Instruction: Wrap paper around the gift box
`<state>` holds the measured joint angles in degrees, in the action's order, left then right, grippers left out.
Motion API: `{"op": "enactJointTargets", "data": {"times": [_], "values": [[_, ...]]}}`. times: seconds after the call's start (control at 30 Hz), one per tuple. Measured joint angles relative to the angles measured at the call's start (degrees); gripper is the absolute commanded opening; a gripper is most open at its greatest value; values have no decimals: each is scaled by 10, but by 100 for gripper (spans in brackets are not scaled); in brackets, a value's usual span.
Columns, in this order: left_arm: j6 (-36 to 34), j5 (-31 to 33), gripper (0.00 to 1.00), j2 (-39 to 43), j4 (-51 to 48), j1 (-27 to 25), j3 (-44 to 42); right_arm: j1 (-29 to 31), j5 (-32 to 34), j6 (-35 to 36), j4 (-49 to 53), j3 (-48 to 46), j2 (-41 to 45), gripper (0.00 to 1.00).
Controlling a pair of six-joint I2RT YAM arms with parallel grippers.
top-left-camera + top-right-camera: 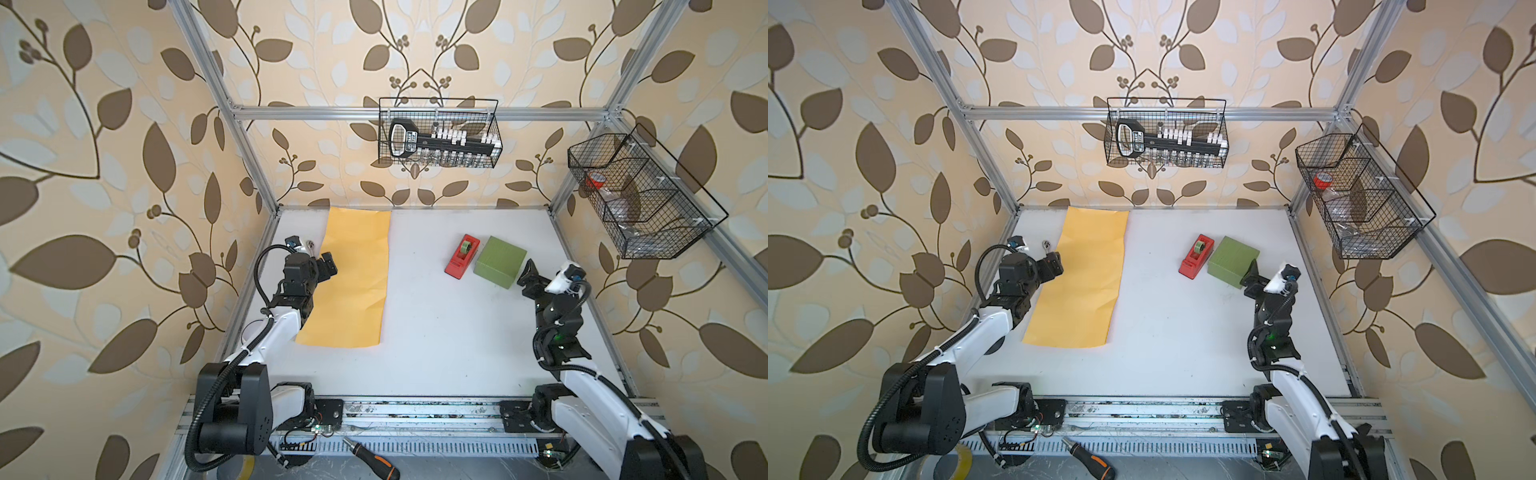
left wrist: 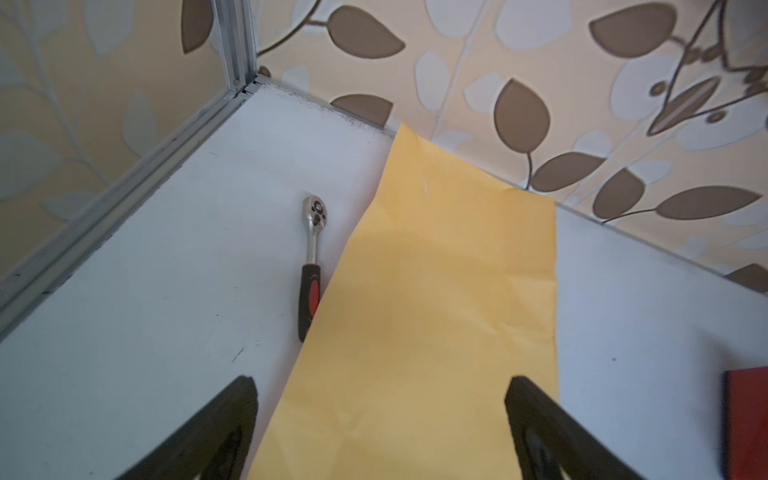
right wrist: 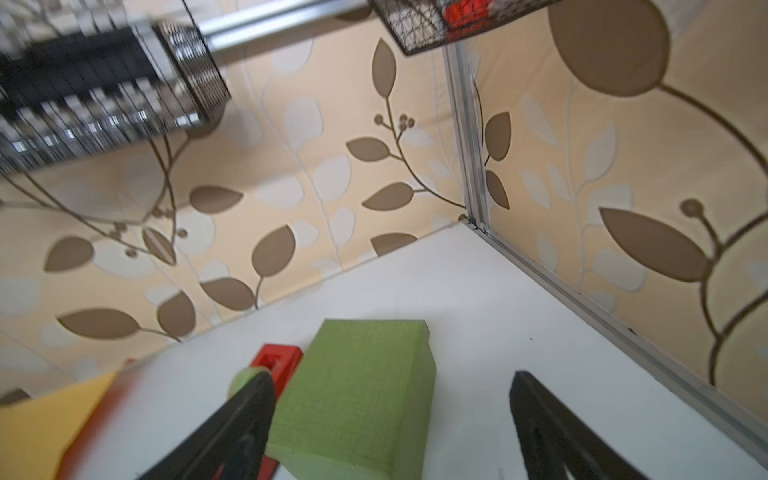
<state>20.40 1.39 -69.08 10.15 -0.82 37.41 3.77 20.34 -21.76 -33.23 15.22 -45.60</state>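
The paper [image 1: 353,278] needs to swing crosswise for wrapping, so my left gripper should next pinch the paper's long edge that faces the gift box, toward the paper's end at the back wall.
The olive-green gift box [image 1: 500,262] [image 1: 1232,261] lies flat on the white table at the right. The right gripper [image 1: 527,272] [image 1: 1251,271] hovers at its near right corner. In the right wrist view the box [image 3: 357,395] lies between the spread jaws of that gripper [image 3: 392,379], untouched. The paper [image 1: 353,278] [image 1: 1084,278], a long pale yellow-orange sheet with creases, lies flat at the left and reaches the back wall. The left gripper [image 1: 329,265] [image 1: 1054,266] [image 2: 380,382] is open just above the paper's [image 2: 436,311] left edge, empty.
A red tape dispenser [image 1: 462,255] [image 3: 278,361] sits right beside the box's left side. A ratchet wrench [image 2: 311,257] lies along the paper's left edge, its handle partly under it. Wire baskets hang on the back wall [image 1: 440,133] and right wall [image 1: 640,195]. A screwdriver [image 1: 370,455] lies below the front rail.
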Motion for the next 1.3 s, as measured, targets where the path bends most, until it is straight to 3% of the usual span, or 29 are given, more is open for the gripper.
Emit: {"op": "enactJointTargets", "data": {"times": [0.13,0.2,0.3,0.53,0.77,1.0,1.23,1.3], "values": [[26,-28,94,-56,-91,-86,65,110,-31,-33,90,61,-8,91],[21,-21,95,-114,-150,-154,121,182,-38,-29,140,99,-37,94],[10,1,95,-219,-226,-217,225,241,-52,-27,174,125,-72,94],[-26,93,94,-473,-354,-247,494,253,-84,-43,188,124,-129,96],[-70,173,86,-641,-429,-246,704,250,-91,-43,193,124,-132,97],[-109,221,69,-741,-458,-246,856,231,-103,-42,203,124,-132,97],[-155,247,24,-798,-460,-246,940,223,-110,-41,213,124,-127,98],[-171,249,16,-807,-460,-246,951,220,-110,-41,217,123,-120,98]]}}
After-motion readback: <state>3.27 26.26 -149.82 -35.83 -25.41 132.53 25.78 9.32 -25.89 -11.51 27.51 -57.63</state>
